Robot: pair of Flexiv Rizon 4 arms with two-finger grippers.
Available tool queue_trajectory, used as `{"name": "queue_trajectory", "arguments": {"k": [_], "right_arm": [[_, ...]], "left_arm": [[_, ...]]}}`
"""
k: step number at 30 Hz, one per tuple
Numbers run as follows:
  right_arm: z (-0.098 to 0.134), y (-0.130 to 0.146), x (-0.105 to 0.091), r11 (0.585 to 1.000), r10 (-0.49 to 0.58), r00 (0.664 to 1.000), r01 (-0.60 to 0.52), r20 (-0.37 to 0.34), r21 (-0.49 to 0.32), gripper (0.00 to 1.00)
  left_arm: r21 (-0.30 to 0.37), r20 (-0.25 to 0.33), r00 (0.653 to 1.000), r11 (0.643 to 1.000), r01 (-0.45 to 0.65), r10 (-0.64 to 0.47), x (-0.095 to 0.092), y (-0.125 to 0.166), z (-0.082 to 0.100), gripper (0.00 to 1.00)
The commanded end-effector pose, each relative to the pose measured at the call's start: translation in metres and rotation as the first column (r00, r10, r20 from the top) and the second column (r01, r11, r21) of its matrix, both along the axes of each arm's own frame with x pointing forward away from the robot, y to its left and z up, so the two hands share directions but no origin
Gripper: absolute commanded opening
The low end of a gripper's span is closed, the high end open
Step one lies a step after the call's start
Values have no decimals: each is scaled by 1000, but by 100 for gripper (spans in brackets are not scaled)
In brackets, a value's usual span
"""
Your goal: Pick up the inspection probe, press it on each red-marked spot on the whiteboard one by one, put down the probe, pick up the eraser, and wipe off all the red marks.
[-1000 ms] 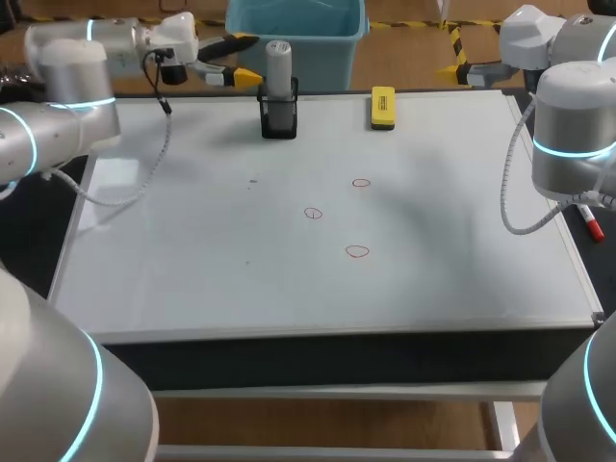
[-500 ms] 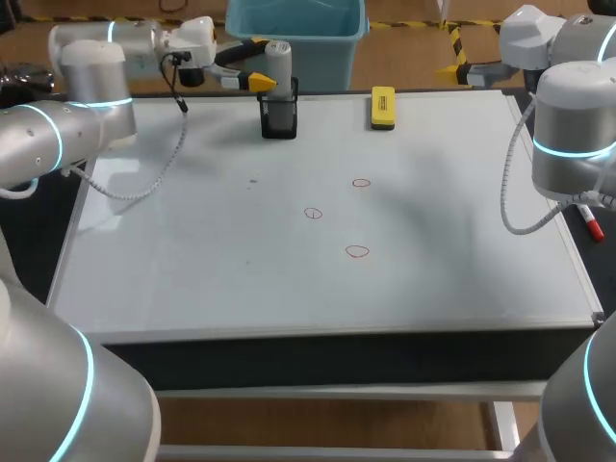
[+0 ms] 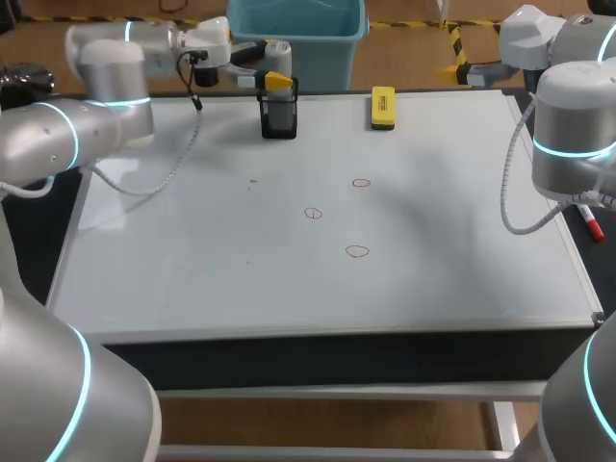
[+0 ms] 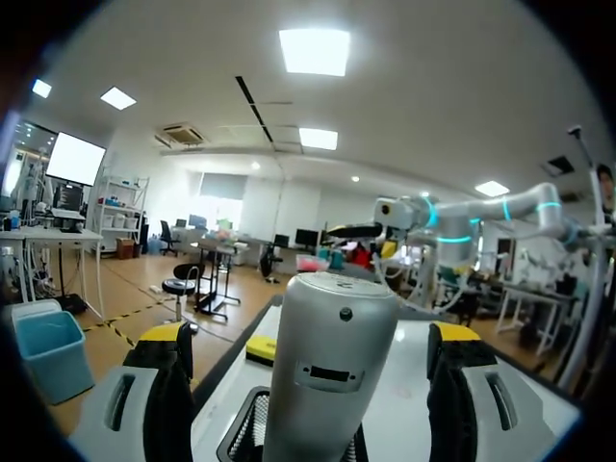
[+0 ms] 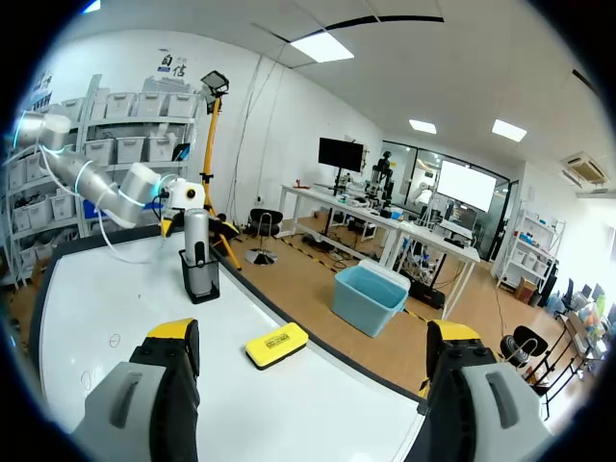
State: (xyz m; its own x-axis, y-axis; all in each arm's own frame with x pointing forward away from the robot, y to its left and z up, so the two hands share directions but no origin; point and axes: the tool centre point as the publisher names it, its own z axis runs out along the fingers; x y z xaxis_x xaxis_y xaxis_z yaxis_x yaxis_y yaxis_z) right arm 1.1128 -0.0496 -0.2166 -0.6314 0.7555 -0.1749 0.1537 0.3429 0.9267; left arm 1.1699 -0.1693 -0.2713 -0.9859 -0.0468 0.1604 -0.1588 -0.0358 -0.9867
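Observation:
My left gripper should next press the probe's lower tip on each red-marked spot, so it should grab the inspection probe by its upper body [image 3: 277, 60] [image 4: 329, 337].
The grey cylindrical probe [image 3: 278, 56] stands upright in a black mesh holder [image 3: 279, 117] at the whiteboard's [image 3: 192, 269] far edge. My left gripper [image 3: 268, 64] is open around the probe's top. In the left wrist view the probe [image 4: 332, 366] stands between the fingers of that gripper [image 4: 313, 337], with a gap on each side. The yellow eraser [image 3: 382, 107] lies right of the holder. Three small red rings [image 3: 361, 183] [image 3: 313, 214] [image 3: 357, 252] mark the board's middle. My right gripper [image 3: 460, 69] hangs open at the far right corner; the right wrist view looks past its gripper [image 5: 313, 337] at the eraser [image 5: 276, 345] and the probe [image 5: 196, 236].
My right arm's grey elbow [image 3: 575, 125] rises over the board's right edge, with its cable looping down beside it. A cable hangs from my left wrist [image 3: 183, 135] over the board's far left part.
My left arm has swung right along the far edge, and its open fingers now straddle the probe's top. The right arm has not moved.

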Motion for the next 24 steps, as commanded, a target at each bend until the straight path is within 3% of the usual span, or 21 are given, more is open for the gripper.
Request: {"name": "queue_trajectory", "arguments": {"k": [1,24], "right_arm": [[0,0,0,1000,1,1000,-1,-1,0,100],[0,0,0,1000,1,1000,-1,-1,0,100]], "left_arm": [[1,-6,1000,1000,-14,14,-3,-8,-3,100],[5,-9,1000,1000,-6,6,-3,-15,-12,100]]}}
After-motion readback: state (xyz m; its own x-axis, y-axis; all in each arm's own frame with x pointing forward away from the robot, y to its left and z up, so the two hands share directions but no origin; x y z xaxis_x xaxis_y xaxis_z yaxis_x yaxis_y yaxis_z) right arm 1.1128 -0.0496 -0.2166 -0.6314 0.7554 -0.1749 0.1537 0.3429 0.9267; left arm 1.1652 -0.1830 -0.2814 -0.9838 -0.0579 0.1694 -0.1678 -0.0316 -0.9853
